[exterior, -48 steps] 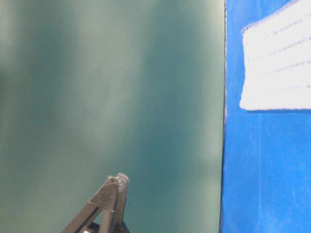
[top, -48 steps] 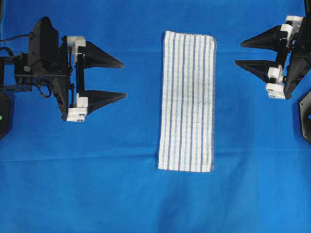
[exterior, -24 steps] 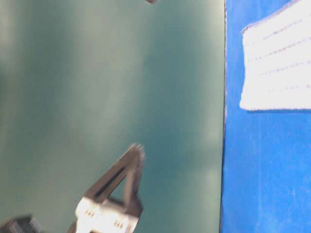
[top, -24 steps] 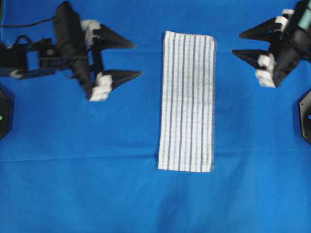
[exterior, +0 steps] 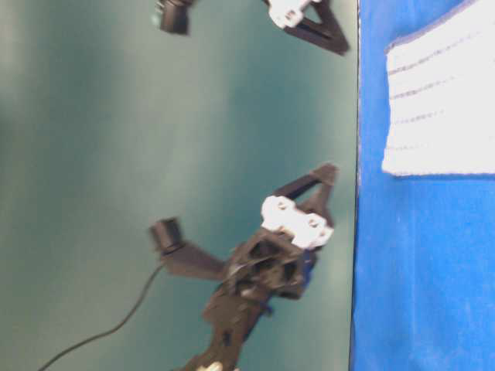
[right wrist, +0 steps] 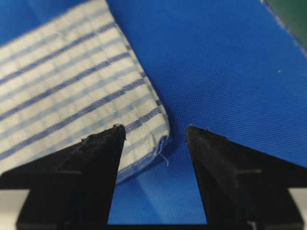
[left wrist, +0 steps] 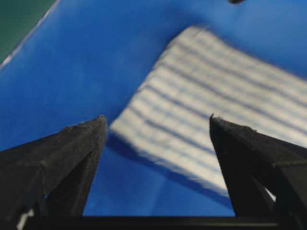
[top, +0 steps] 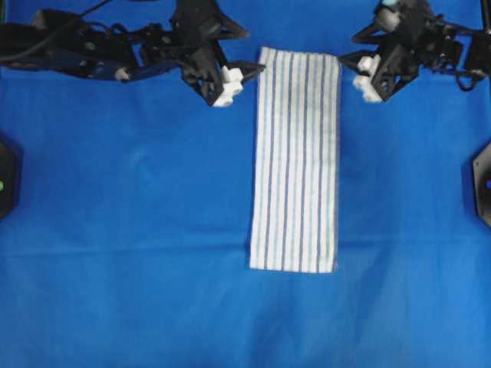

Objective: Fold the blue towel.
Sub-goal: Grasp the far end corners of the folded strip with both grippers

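My left gripper is going to fold the white towel with blue stripes, so it should next take hold of the striped towel by a corner of its short end point(top: 266, 54).
The towel point(top: 295, 161), white with thin blue stripes, lies flat as a long narrow strip on the blue table covering point(top: 138, 230). My left gripper point(top: 253, 52) is open just left of the towel's far left corner. In the left wrist view the towel point(left wrist: 216, 91) lies ahead of the open left gripper point(left wrist: 157, 120), and nothing sits between the fingers. My right gripper point(top: 349, 47) is open at the far right corner. The right wrist view shows the towel point(right wrist: 72, 81) with its corner between the open right gripper point(right wrist: 154, 128) fingers, which stand apart from it. The table-level view catches the towel's end point(exterior: 441, 100).
Black arm bases sit at the left point(top: 6, 176) and right point(top: 483, 180) table edges. The table's far edge runs close behind both grippers point(left wrist: 29, 33), with a green wall point(exterior: 155, 154) beyond. Cables trail from the arms.
Both arms swung from the table's sides to the towel's far end, the left to its left corner and the right to its right corner. Both grippers stayed open; the towel has not moved.
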You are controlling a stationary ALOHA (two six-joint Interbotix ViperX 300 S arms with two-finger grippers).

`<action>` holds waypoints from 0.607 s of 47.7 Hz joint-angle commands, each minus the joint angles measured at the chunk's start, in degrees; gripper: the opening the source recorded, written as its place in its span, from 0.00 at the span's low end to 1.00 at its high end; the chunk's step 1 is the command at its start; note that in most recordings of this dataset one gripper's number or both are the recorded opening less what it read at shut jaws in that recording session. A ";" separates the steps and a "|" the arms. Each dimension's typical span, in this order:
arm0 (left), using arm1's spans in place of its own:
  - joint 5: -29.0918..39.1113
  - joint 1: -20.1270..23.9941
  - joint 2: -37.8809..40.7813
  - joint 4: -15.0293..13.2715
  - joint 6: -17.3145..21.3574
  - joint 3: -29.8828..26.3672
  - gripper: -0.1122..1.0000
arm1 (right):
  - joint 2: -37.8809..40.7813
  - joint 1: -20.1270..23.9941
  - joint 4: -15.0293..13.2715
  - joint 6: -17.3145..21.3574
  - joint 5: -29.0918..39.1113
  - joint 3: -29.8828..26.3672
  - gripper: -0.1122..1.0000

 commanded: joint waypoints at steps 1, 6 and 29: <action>-0.62 0.26 1.32 0.09 0.00 -2.55 0.84 | 2.90 -0.62 -0.35 -0.26 -1.58 -2.02 0.63; -0.79 0.70 4.66 0.09 0.00 -4.57 0.83 | 6.86 -1.32 -0.62 -0.35 -2.37 -3.43 0.63; -1.41 1.49 12.48 0.00 0.26 -8.70 0.63 | 14.33 -2.90 -1.23 -0.44 -4.22 -5.62 0.55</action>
